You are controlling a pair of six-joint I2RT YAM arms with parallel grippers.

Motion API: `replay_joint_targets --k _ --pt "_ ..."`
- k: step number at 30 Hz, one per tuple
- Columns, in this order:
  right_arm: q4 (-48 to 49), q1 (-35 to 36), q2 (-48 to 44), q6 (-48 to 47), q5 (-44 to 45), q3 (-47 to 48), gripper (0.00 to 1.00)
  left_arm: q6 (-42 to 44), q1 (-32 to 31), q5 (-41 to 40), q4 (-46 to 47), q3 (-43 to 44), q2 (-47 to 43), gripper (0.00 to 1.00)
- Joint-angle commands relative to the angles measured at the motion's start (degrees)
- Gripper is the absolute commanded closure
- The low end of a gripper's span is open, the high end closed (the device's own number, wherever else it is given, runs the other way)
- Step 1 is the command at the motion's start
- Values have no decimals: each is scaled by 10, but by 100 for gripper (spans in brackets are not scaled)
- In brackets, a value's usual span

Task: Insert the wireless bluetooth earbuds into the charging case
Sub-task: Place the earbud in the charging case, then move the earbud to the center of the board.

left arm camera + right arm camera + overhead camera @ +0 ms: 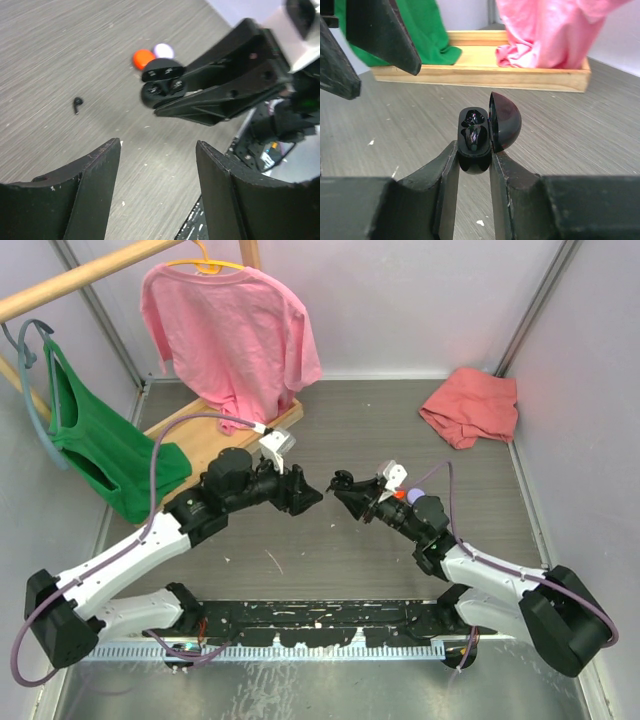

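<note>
My left gripper grabs the loose earbud by its rounded head (78, 101) next, since that leaves the stem free to insert into the case.
My right gripper (474, 150) is shut on the black charging case (475, 137) and holds it above the table with its lid (505, 120) swung open. A black earbud (476, 139) seems to sit in the lower socket; I cannot tell whether the upper socket is filled. The case also shows in the left wrist view (161, 82) and in the top view (343, 483). My left gripper (159, 145) is open and empty, facing the case from a short distance (312, 498). A loose black earbud (77, 104) lies on the table to the left.
An orange-red round case (143, 58) and a lilac round case (163, 50) lie together on the table behind the right gripper. A wooden rack base (485, 75) with pink (235, 330) and green (110, 455) shirts stands at the back left. A red cloth (470, 405) lies at the back right.
</note>
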Motion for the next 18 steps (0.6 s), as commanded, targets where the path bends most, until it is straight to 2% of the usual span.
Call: replay_joint_targets --k 1,10,18 --pt "-17 -2 -29 -22 93 -13 99 1 2 -97 -49 47 41 36" --pt "-6 -2 -71 -32 184 -57 99 22 7 -142 -86 136 223 36" --pt "49 -1 -55 -33 239 -87 99 55 11 -148 -111 242 381 39"
